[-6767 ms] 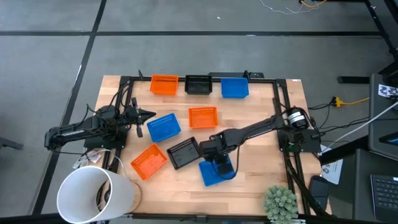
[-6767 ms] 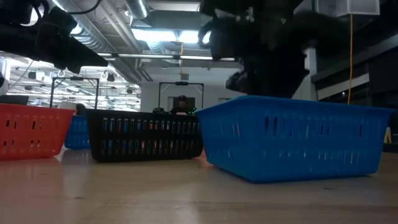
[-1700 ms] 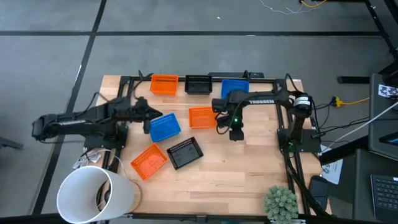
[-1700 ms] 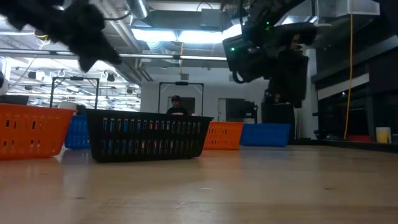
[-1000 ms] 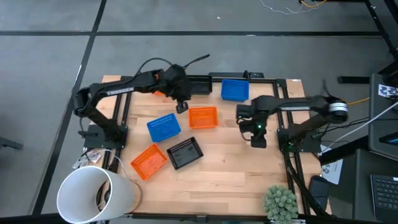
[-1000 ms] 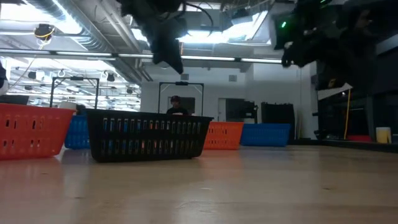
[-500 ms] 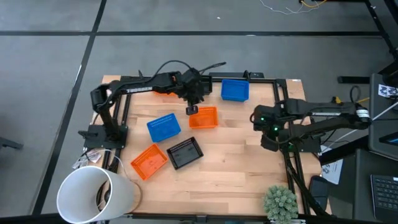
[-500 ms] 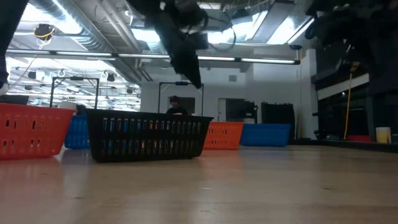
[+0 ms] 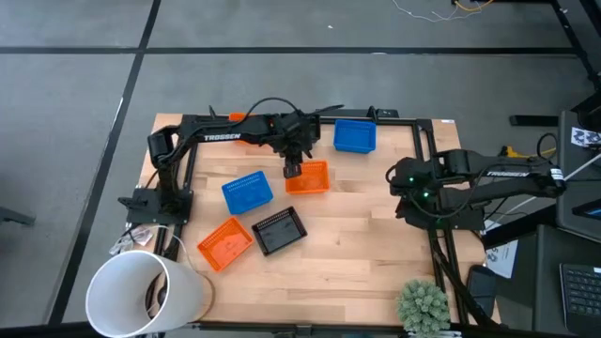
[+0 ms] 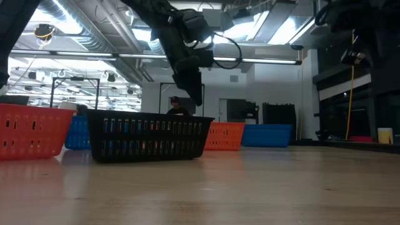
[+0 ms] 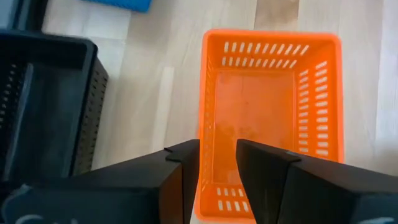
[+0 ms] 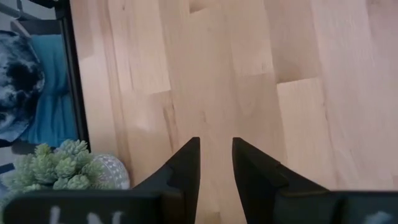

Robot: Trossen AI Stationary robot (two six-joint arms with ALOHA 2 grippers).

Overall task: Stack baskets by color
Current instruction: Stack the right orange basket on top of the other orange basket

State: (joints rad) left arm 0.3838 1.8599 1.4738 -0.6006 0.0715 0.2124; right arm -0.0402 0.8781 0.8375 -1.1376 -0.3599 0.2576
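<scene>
I should stack the orange basket into the other orange basket next, so my left gripper should grab it by its long side.
An orange basket stands on its bottom at the table's middle. My left gripper hangs open just above the basket's left end. One finger is over the inside and one over the outside of the end wall, clear of it. My right gripper is open over bare wood near the table's right edge. A blue basket, a black basket and another orange basket sit on the near left part of the table. A further blue basket stands at the far edge.
My left arm lies over the far row and hides most of what stands there. A black basket sits close beside the orange one. A large white cylinder stands at the near left corner and a green plant at the near right.
My left gripper has swung from the table's left side toward the middle and down, to just over the middle orange basket. My right gripper has drawn back toward the table's right edge and risen a little. The blue basket that stood behind my right gripper is still there.
</scene>
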